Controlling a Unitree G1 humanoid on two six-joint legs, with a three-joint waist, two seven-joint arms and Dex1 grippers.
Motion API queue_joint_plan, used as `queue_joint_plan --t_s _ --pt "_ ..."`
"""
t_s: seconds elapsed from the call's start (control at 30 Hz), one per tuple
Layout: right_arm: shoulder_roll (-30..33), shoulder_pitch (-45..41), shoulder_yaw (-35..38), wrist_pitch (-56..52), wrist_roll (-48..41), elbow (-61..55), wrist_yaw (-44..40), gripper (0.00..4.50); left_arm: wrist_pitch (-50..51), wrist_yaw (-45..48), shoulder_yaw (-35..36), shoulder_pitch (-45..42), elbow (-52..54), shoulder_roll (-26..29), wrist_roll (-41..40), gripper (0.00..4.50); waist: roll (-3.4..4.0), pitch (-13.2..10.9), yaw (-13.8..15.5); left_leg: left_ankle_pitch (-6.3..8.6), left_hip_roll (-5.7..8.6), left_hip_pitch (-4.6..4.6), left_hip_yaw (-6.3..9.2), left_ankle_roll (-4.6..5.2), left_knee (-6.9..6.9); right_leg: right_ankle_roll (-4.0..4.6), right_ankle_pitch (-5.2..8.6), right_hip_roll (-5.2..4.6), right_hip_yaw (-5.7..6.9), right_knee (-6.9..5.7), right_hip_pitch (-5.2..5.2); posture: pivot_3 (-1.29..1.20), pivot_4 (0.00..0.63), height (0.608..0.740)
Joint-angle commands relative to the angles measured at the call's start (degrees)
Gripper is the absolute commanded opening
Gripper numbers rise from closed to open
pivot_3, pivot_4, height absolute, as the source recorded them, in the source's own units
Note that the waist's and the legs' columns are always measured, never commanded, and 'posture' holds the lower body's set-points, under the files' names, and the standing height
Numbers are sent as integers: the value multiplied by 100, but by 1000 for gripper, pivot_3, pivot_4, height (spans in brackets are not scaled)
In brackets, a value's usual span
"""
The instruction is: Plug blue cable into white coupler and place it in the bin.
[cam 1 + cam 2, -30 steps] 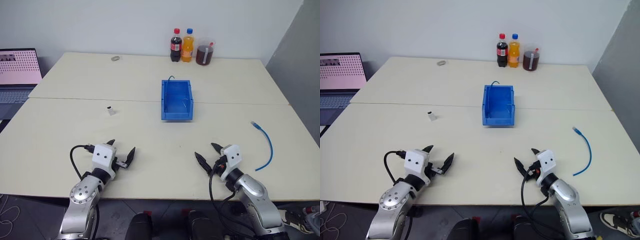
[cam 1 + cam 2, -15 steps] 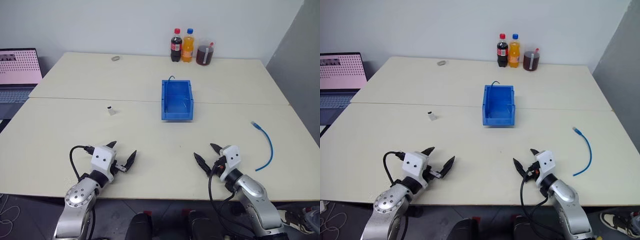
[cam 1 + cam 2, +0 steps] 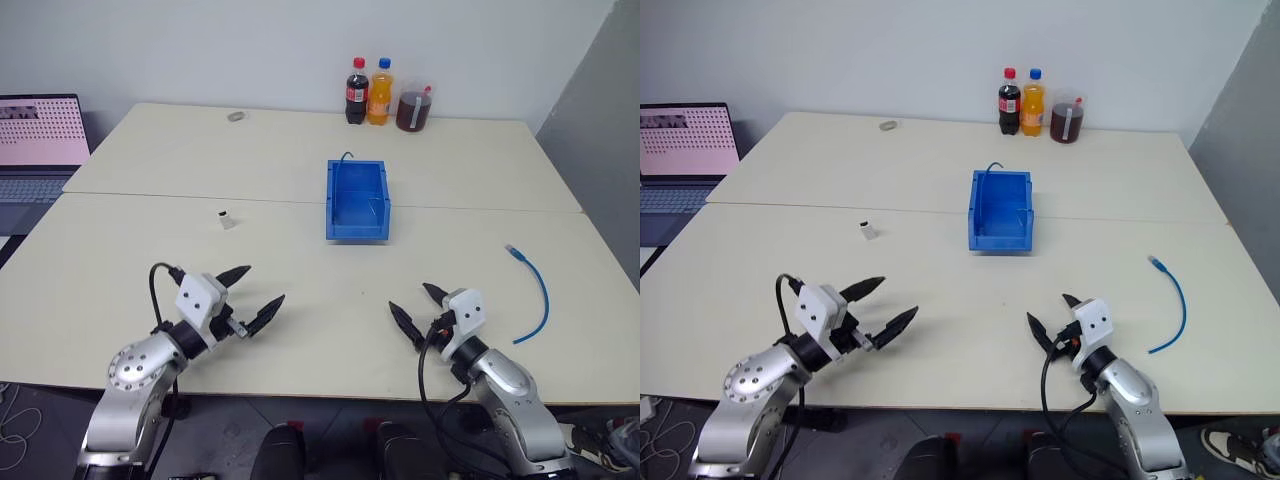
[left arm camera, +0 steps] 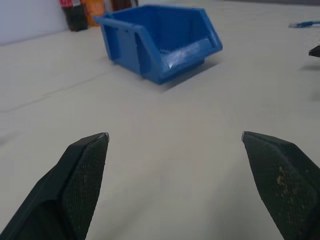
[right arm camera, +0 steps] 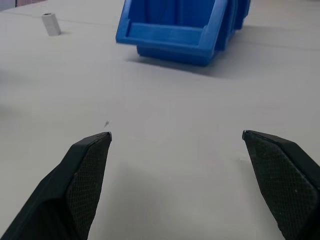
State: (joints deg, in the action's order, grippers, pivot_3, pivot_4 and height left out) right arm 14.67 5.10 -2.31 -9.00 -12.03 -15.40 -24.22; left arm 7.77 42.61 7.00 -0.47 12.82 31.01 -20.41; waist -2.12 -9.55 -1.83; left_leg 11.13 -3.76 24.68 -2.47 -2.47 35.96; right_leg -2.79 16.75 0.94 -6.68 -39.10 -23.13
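Observation:
Next, my right gripper picks up the blue cable by the middle of its cord to plug the cable into the white coupler point(image 3: 227, 219).
The blue cable point(image 3: 542, 293) lies in a curve on the table's right side, to the right of my right gripper point(image 3: 408, 297). Far left of the bin, the small white coupler point(image 3: 227, 219) stands alone on the table. The bin point(image 3: 356, 230) sits at the table's centre, its low lip facing me. My left gripper point(image 3: 265, 283) hovers open above the near left table, pointing toward the bin point(image 4: 160, 42). My right gripper stands open near the front edge, also with nothing between its fingers, and its wrist view shows the coupler point(image 5: 50, 23) and the bin point(image 5: 180, 30) ahead.
Two soda bottles point(image 3: 356, 90) and a jar of dark liquid point(image 3: 411, 108) stand at the table's far edge. A small ring-like object point(image 3: 237, 116) lies at the back left. An open laptop point(image 3: 40, 135) sits off the table's left side.
My left gripper has risen and swung to the right toward the bin, still open. The right gripper has stayed put. The head view has shifted slightly.

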Motion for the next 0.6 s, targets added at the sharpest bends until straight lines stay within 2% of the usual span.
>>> queue_joint_plan --t_s 0.03,0.13,0.3,0.47,0.6 --pt "213 -124 657 -173 -209 -434 197 4468 606 431 -275 -452 277 234 -378 4500 0 0 4 0 3 3 5 0 1 0 0 0 4 0 0 0 150 740" --pt "604 -366 1403 -520 -293 -240 410 4468 1236 889 -570 -915 442 413 -770 4500 0 -1 0 0 4 7 10 0 4 -1 0 0 6 0 0 0 150 740" --pt "1154 -770 2069 -1214 -245 504 724 4468 1719 1375 -886 -1442 538 617 -978 4500 0 0 -7 0 6 9 19 0 3 20 -11 4 11 -1 2 0 150 740" --pt "1704 -1228 2303 -1878 -206 1504 763 4468 2067 1875 -1160 -1840 622 772 -1147 4500 7 -1 -26 -1 7 9 23 1 2 22 -11 7 9 -3 1 0 150 740" --pt "1899 -1443 2347 -2128 -260 2047 688 4468 2151 2010 -1214 -1917 628 800 -1173 4500 8 -1 -30 -1 7 10 25 1 3 22 -10 8 10 -2 2 0 150 740"
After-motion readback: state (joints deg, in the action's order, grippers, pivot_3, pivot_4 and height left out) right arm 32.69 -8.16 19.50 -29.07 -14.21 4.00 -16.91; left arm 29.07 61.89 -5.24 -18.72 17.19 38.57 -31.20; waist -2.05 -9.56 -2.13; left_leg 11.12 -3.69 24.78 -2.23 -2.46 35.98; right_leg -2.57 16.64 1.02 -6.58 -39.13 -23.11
